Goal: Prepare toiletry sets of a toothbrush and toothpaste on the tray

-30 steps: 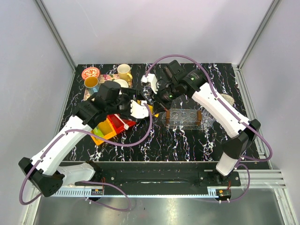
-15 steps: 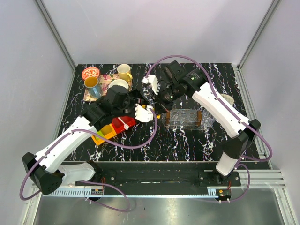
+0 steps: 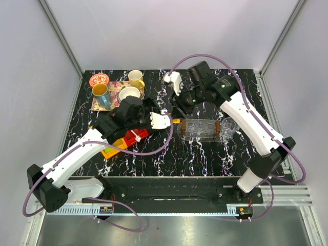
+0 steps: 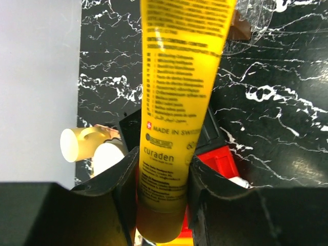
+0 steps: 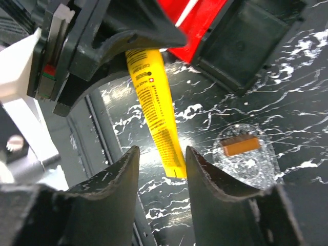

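The tube's flat end is already between my right gripper's fingers, but it is too early to close on that end. The gripper should move about 4 cm up and about 4 cm outward first.
The toothpaste is a yellow tube (image 4: 179, 102) (image 5: 154, 102) (image 3: 176, 122), held in the air above the black table. My left gripper (image 4: 164, 174) (image 3: 170, 121) is shut on its cap end, with the flat end pointing away. My right gripper (image 5: 161, 154) (image 3: 180, 101) stands open, its fingers either side of the flat end and not pressing it. A slim white stick, the toothbrush (image 5: 188, 14), lies in the red bin (image 3: 134, 136) under the left wrist. The tray is in view.
A clear rack with brown ends (image 3: 200, 128) stands just right of the tube, with a clear glass (image 3: 227, 127) beside it. A floral tray with cups (image 3: 110, 92) and a pink bowl (image 3: 99, 79) sit at the back left. Yellow and black bins (image 3: 115, 146) adjoin the red one.
My left gripper has moved right and closed on the tube. My right gripper, shut on the tube before, has opened and drawn back toward the far right.
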Tool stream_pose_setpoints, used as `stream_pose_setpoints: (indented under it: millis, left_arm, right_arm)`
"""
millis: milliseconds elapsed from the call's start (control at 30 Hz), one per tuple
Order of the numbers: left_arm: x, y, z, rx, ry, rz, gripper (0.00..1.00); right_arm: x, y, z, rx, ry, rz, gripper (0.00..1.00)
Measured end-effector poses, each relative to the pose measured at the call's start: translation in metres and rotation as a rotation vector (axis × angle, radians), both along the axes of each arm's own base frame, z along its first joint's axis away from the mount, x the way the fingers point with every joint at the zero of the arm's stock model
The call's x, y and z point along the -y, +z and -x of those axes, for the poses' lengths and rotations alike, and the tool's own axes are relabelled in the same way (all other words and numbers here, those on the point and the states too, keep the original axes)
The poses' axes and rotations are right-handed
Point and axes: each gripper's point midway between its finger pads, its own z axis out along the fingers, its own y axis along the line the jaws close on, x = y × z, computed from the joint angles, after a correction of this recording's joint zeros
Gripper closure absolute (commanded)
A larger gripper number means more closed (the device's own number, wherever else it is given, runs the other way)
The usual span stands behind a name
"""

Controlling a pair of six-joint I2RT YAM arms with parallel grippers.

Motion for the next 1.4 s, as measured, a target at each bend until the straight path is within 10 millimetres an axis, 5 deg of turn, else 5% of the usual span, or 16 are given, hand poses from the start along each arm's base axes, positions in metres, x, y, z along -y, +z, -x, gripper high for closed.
stream_pose_setpoints:
  millis: [267, 733, 1200, 1400]
  left_arm:
    - [0.011, -0.006, 0.000, -0.082, 0.092, 0.159, 1.00]
    - [0.039, 0.034, -0.012, -0.183, 0.229, 0.549, 1.00]
    - [0.050, 0.042, -0.005, -0.248, 0.203, 0.624, 1.00]
    - [0.052, 0.042, -0.003, -0.258, 0.193, 0.627, 1.00]
  right_arm:
    - [0.038, 0.028, -0.032, 0.065, -0.162, -0.081, 0.46]
    - [0.063, 0.051, -0.043, 0.073, -0.284, -0.197, 0.35]
    - [0.037, 0.059, -0.039, -0.073, -0.196, -0.309, 0.30]
    - [0.025, 0.051, -0.044, -0.153, -0.171, -0.333, 0.38]
